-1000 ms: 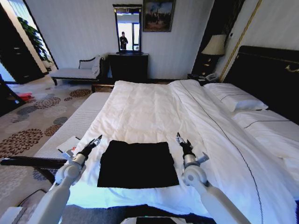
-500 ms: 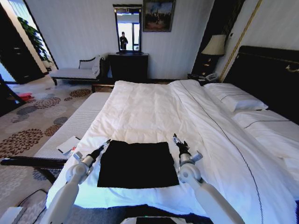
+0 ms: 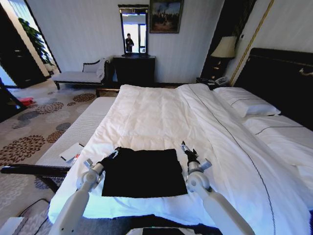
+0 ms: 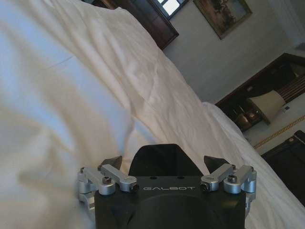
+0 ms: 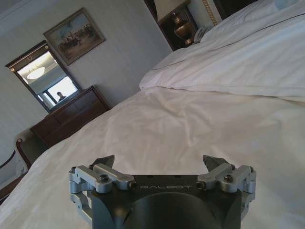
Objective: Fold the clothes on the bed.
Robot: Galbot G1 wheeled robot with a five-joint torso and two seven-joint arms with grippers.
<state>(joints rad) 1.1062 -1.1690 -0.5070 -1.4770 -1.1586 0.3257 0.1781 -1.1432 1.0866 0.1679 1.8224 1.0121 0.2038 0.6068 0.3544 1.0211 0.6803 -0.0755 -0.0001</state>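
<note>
I will next grab the black garment by its corner on the pillow side with my right gripper, to fold it over on the white duvet point(image 3: 146, 117).
The clothes point(image 3: 143, 171) are one black garment lying flat as a rectangle on the white duvet near the front edge of the bed point(image 3: 156, 112). My left gripper point(image 3: 115, 151) is at the garment's far left corner, over its edge. It is open in the left wrist view, where my left gripper point(image 4: 163, 162) has the black cloth point(image 4: 162, 157) between its spread fingers. My right gripper point(image 3: 185, 147) sits just beside the far right corner. In the right wrist view my right gripper point(image 5: 158, 162) is open over bare duvet.
White pillows point(image 3: 244, 103) and a dark headboard point(image 3: 279, 73) are on the right. A pale bench point(image 3: 73, 132) with a white booklet point(image 3: 72, 152) runs along the bed's left side. A dark wood rail point(image 3: 29, 170) crosses at lower left. A dresser point(image 3: 134, 68) stands at the far wall.
My left gripper has swung right from beside the garment onto its far left corner. The right gripper shifted slightly left toward the far right corner, then held still.
</note>
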